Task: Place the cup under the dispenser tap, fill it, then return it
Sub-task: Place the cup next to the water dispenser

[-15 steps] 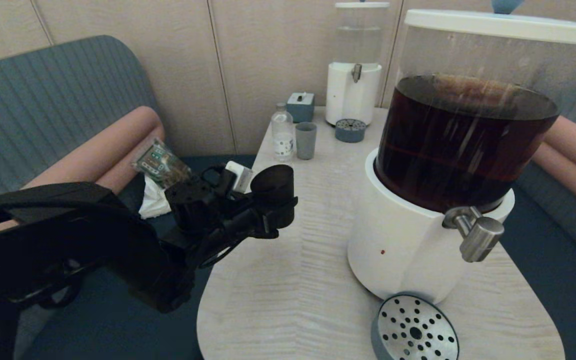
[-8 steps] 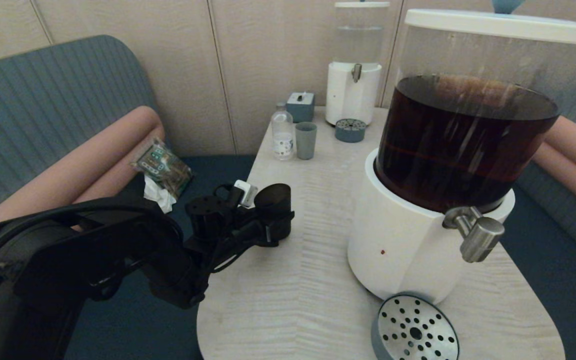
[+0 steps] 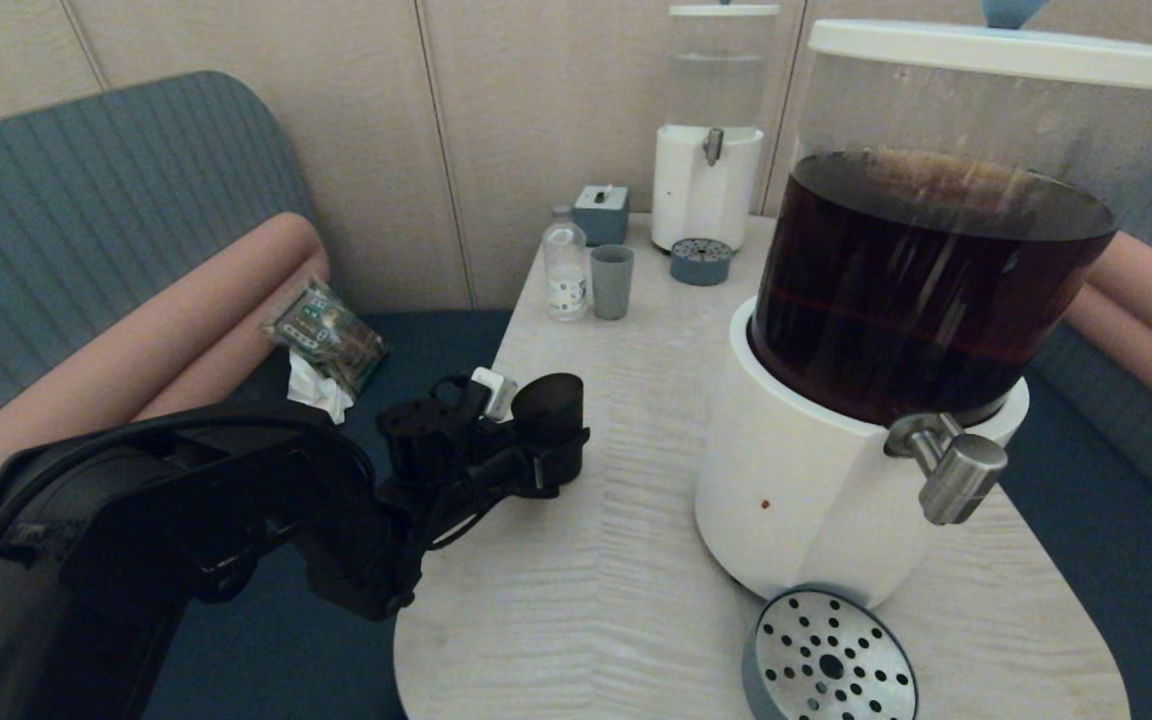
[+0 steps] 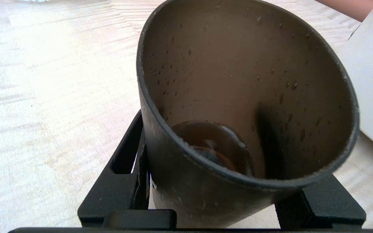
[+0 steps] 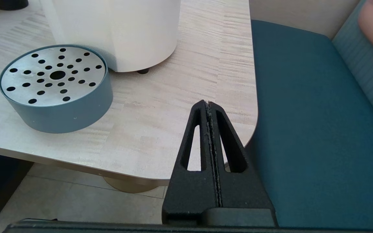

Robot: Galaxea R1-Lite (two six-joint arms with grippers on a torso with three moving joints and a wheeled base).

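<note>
The black cup's base is down at the tabletop in the head view, so the cup would stay standing. My left gripper should open now.
The matte black cup (image 3: 548, 425) stands upright at the table's left edge, well left of the big dispenser (image 3: 836, 480). My left gripper (image 3: 556, 452) is shut on its lower wall, one finger on each side. I cannot tell whether its base touches the tabletop. In the left wrist view the cup (image 4: 244, 81) shows a little brown drink at its bottom and droplets on its inner wall, held by the left gripper (image 4: 222, 197). The steel dispenser tap (image 3: 956, 472) sticks out above the round drip tray (image 3: 829, 660). My right gripper (image 5: 208, 105) is shut and empty, parked off the table's near right corner.
At the back of the table (image 3: 596, 560) stand a small dispenser (image 3: 706, 170), its small drip tray (image 3: 700, 261), a grey-blue cup (image 3: 611, 281), a clear bottle (image 3: 564, 265) and a small box (image 3: 601, 212). A packet (image 3: 324, 330) lies on the sofa to the left.
My left arm has come down with the cup, from above the table's left edge to just at its surface. Over the last half second it hardly moved.
</note>
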